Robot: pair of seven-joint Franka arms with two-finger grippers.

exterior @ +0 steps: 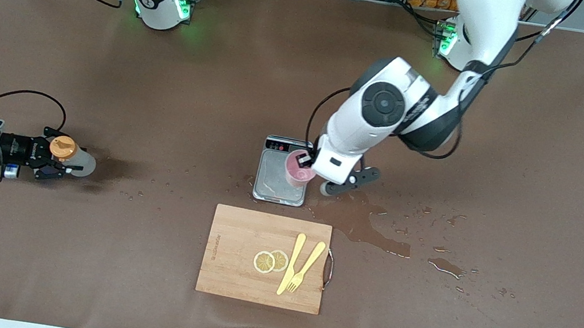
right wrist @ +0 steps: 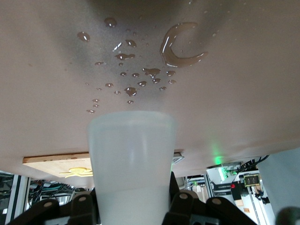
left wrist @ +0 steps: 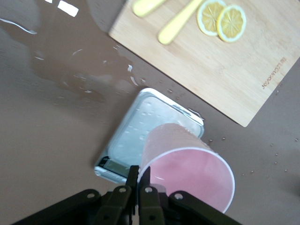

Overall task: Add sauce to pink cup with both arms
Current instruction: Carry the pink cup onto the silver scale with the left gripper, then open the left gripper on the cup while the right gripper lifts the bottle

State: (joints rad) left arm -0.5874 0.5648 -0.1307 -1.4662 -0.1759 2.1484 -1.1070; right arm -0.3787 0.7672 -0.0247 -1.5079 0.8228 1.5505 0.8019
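The pink cup juts past the steel plate's edge in the front view and is still above the plate, so it's too early for my left gripper to let go of it. I should first lower it about 9 cm and bring it about 4 cm farther inward over the plate, then open the gripper.
My left gripper (exterior: 305, 160) (left wrist: 139, 174) is shut on the rim of the pink cup (exterior: 298, 171) (left wrist: 187, 166). It holds the cup tilted over the steel plate of the scale (exterior: 273, 175) (left wrist: 140, 124). Whether the cup's base touches the plate I cannot tell. At the right arm's end of the table, my right gripper (exterior: 60, 159) (right wrist: 132, 190) is shut on the sauce bottle (exterior: 74, 159) (right wrist: 132, 154), low over the table. The bottle's orange cap (exterior: 63, 148) shows by the fingers, and its grey-white body points toward the scale.
A wooden cutting board (exterior: 235, 271) (left wrist: 220, 70) lies nearer the front camera than the scale. On it are two lemon slices (exterior: 270, 261) (left wrist: 221, 21), a yellow fork (exterior: 304, 270) and a knife (exterior: 291, 262). Puddles (exterior: 364, 224) (right wrist: 180, 44) wet the table beside the scale.
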